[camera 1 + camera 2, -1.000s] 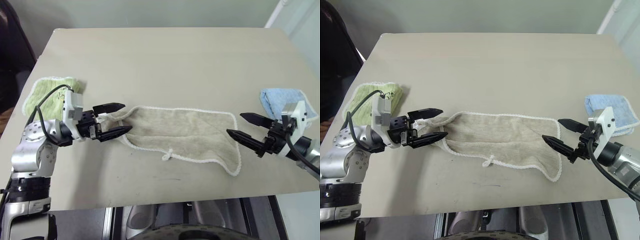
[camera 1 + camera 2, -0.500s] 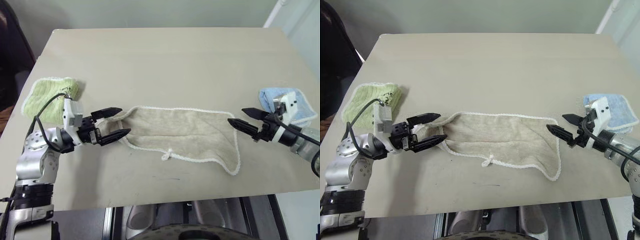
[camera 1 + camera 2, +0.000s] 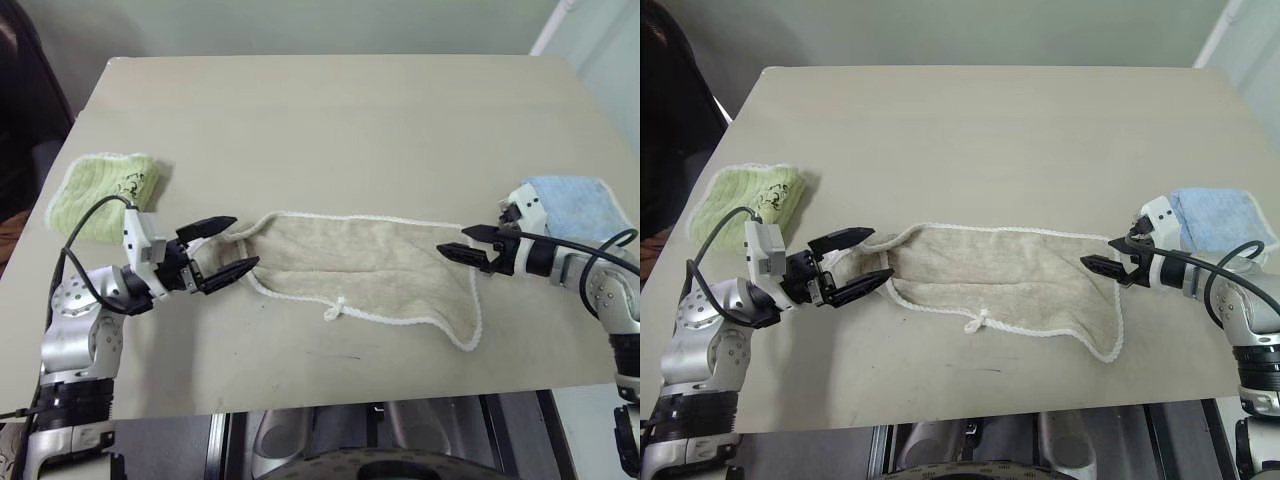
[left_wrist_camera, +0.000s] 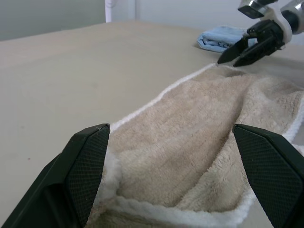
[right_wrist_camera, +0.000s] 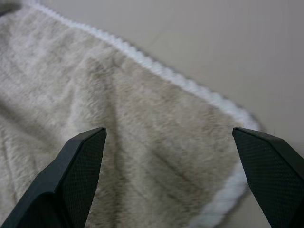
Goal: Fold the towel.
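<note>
The towel lies flat and slack [image 3: 350, 258] across the table, so my right gripper will grab it next by its far white-edged corner [image 3: 468, 228].
The beige towel [image 3: 370, 265] lies flat across the middle of the table, long side running left to right. It has white edging, and a small loop tag [image 3: 335, 310] sits on its near edge. My left gripper [image 3: 247, 241] is open at the towel's left end, with the bunched corner between its fingers [image 4: 90, 156]. My right gripper [image 3: 452, 240] is open low over the towel's far right corner [image 5: 228, 118], one finger on either side of it. Neither gripper holds the cloth.
A folded light-green towel [image 3: 100, 190] lies at the table's left edge. A folded light-blue towel [image 3: 570, 200] lies at the right edge, just behind my right wrist. The tan table [image 3: 350, 110] stretches bare beyond the towel. Its near edge is close below the towel.
My right gripper has turned, shifted slightly left and lowered over the towel's far right corner. My left gripper has sunk slightly and stays at the left end.
</note>
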### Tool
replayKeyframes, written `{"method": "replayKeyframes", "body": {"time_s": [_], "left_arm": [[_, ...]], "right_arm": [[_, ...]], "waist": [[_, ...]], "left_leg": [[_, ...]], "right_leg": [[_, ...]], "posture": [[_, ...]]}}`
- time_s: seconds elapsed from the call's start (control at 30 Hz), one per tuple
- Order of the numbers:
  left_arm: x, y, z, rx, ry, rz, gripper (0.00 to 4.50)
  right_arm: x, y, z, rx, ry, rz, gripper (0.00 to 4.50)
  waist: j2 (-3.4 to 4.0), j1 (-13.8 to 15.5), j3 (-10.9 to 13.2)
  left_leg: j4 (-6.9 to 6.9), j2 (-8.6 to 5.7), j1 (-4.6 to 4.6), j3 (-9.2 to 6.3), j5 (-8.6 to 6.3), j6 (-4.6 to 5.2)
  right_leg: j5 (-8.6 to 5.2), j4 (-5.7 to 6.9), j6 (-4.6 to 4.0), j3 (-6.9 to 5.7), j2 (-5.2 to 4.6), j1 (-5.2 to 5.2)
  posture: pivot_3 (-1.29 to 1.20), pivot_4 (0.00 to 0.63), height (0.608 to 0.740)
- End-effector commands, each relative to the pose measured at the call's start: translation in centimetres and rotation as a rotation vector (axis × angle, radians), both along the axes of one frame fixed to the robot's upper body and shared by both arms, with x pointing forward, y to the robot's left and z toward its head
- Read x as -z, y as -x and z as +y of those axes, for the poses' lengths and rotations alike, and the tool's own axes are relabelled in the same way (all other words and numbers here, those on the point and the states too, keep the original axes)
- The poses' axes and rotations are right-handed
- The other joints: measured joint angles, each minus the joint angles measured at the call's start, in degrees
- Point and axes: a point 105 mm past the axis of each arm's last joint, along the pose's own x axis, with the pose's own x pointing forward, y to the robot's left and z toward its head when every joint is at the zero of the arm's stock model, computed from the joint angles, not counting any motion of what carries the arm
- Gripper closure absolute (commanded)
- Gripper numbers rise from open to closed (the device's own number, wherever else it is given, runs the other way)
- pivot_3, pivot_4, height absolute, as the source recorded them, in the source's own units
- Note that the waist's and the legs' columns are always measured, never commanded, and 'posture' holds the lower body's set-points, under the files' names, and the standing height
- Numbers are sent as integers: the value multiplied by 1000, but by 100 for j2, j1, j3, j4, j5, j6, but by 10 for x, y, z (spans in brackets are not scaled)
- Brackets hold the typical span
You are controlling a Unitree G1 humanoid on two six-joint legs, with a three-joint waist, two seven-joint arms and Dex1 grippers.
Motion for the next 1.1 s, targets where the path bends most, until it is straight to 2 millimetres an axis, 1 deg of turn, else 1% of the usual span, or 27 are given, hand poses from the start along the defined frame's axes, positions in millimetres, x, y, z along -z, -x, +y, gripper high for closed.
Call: {"method": "replayKeyframes", "body": {"time_s": [0.03,0.1,0.2,0.3,0.47,0.57,0.83,1.03,1.1], "left_arm": [[-15,8,2,0,-4,-47,22],[-15,11,3,0,-9,-44,22],[-12,14,4,-4,-23,-32,22],[-12,15,3,-11,-17,-31,22],[-10,17,2,-14,-18,-28,22],[-10,18,1,-13,-20,-28,22],[-6,25,-1,-13,-41,-20,22],[-7,22,-5,-11,-33,-28,22],[-6,22,-6,-5,-39,-25,0]], "right_arm": [[-18,-3,-6,-1,-20,-74,0],[-21,-4,-8,5,-24,-83,0],[-14,-6,-9,5,-7,-65,0],[-14,-14,-6,2,-13,-76,0],[-8,-20,-4,-19,4,-62,0],[-4,-27,-5,-9,17,-51,0],[10,-23,-14,-31,60,-2,0],[11,-18,-11,-59,47,6,0],[11,-18,-11,-61,53,1,374]], "waist": [[1,-4,0],[0,-2,0],[0,-5,0],[0,-9,0],[0,-20,0],[1,-20,0],[0,-14,0],[0,-6,0],[-1,-8,0]], "left_leg": [[0,0,0,0,0,0],[0,0,1,0,0,0],[0,0,6,0,1,1],[1,1,6,-1,3,2],[0,6,9,0,5,1],[0,6,7,1,4,0],[0,8,8,0,4,0],[0,8,11,-1,4,-1],[0,9,11,-1,3,-2]], "right_leg": [[0,0,0,0,0,-1],[0,1,-1,0,0,0],[3,1,-4,0,0,5],[8,2,-10,0,0,3],[14,5,-15,-2,2,1],[14,4,-15,-2,2,0],[14,4,-16,-4,1,2],[14,4,-16,-4,1,7],[14,4,-17,-5,1,6]], "posture": [[0,150,703],[0,150,703],[0,150,703],[0,150,703],[0,150,703],[0,150,703],[0,150,703],[0,150,703],[0,150,703]]}}
